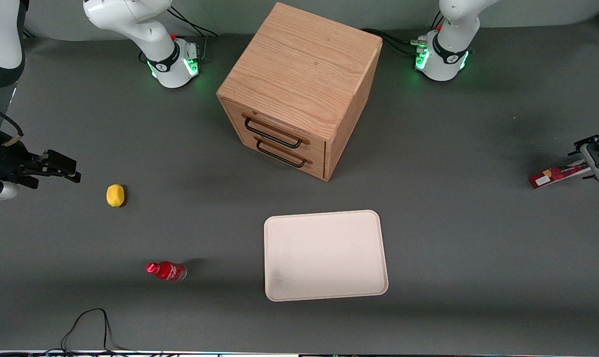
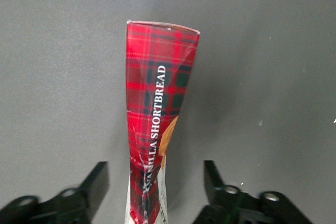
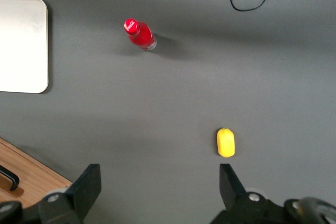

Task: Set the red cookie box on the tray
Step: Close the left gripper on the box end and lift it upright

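To place the red cookie box on the tray (image 1: 324,255), my left gripper will next grab the box by its end (image 1: 576,168) beside the word VANILLA.
The red cookie box (image 1: 557,175) lies on the grey table at the working arm's end, far sideways from the tray (image 1: 324,255). The tray is cream-white and bare, nearer to the front camera than the wooden cabinet. My left gripper (image 1: 588,163) is at one end of the box. In the left wrist view the box (image 2: 157,108) shows its narrow tartan side marked "VANILLA SHORTBREAD". It runs between the fingers of the gripper (image 2: 156,170), which stands open. There is a gap on each side, and neither black finger (image 2: 97,182) touches the box.
A wooden two-drawer cabinet (image 1: 299,89) stands in the middle of the table, farther from the front camera than the tray. A yellow lemon-like object (image 1: 115,195) and a small red bottle (image 1: 166,270) sit toward the parked arm's end. A black cable (image 1: 88,322) loops near the front edge.
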You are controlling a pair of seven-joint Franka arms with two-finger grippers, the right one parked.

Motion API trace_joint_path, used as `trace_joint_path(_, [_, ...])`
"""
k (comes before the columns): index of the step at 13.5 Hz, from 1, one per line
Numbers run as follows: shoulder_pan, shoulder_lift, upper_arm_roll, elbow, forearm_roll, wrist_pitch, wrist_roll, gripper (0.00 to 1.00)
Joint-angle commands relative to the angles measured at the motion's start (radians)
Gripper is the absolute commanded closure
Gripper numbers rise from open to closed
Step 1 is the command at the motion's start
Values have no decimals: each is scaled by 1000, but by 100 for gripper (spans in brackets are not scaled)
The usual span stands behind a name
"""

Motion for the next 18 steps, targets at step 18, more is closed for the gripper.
trace_joint_path(18, [-78,-106,-21,447,-29,-546,-395,100])
